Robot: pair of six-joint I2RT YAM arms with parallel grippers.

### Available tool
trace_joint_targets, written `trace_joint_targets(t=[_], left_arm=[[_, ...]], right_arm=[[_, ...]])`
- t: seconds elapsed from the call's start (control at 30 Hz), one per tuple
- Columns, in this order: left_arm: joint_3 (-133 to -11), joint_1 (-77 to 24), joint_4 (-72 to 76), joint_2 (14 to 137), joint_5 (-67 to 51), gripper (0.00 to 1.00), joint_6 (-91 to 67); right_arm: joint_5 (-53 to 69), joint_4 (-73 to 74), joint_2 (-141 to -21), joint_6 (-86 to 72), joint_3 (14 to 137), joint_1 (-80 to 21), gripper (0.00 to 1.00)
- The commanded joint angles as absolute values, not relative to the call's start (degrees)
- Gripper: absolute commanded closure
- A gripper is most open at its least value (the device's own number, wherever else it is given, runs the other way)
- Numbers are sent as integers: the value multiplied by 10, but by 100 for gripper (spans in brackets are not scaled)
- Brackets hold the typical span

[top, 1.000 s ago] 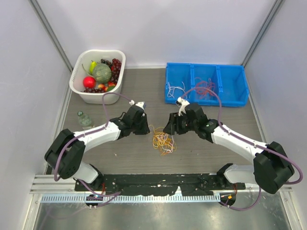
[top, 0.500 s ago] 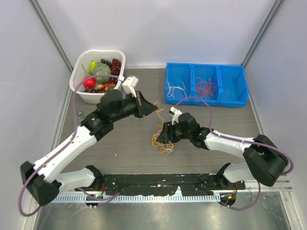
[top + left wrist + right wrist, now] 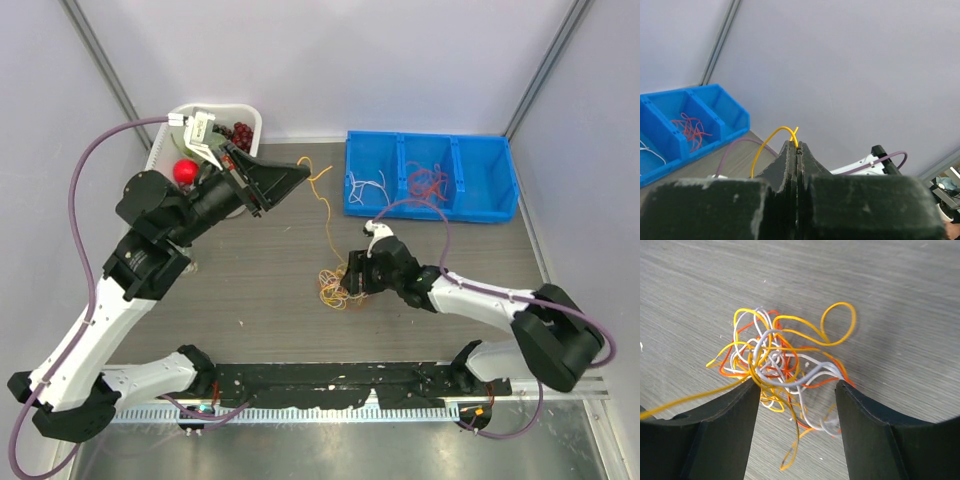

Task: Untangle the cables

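My right gripper should rise and grab the yellow cable (image 3: 687, 400) above the tangle (image 3: 796, 383) next, as my left gripper is holding that cable up within reach.
A tangle of orange, yellow, red and white cables (image 3: 334, 285) lies on the table in the middle; it shows close up in the right wrist view (image 3: 777, 360). My left gripper (image 3: 302, 175) is raised high and shut on one yellow cable (image 3: 322, 205), which runs slack and curving from its tip down to the tangle; the cable's end pokes out of the closed tips (image 3: 790, 131). My right gripper (image 3: 350, 281) is open, low on the table, its fingers (image 3: 730, 410) straddling the near side of the tangle and touching strands.
A blue three-compartment bin (image 3: 432, 177) at the back right holds white cables (image 3: 368, 186) and red cables (image 3: 428, 184). A white basket (image 3: 250, 112) of fruit stands at the back left, partly behind my left arm.
My left gripper has risen and swung back-left, drawing a yellow cable out of the tangle. My right gripper has come down onto the tangle and stays there.
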State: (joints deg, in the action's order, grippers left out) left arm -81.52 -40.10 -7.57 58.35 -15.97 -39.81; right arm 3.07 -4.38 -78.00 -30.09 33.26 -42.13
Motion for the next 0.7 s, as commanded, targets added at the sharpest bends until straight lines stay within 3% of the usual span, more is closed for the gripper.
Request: trace_joint_targets(t=[0.0,0.27,0.47,0.67], left_arm=[[-838,-399,-84,582,-142,100,-381],[-895,-400,-94,619,-177,100,-397],[-909,-399,-98,621,-174,100,-395],[-949,-400,-121,630,-192,100,-382]], right_arm=[[-46,19,-688,-244,373,-413,31],[136,113,-623,-127,528,-408,30],[236,-37,-615,-136,541,-409,28],[240,-120,-684,-184,555,-415,31]])
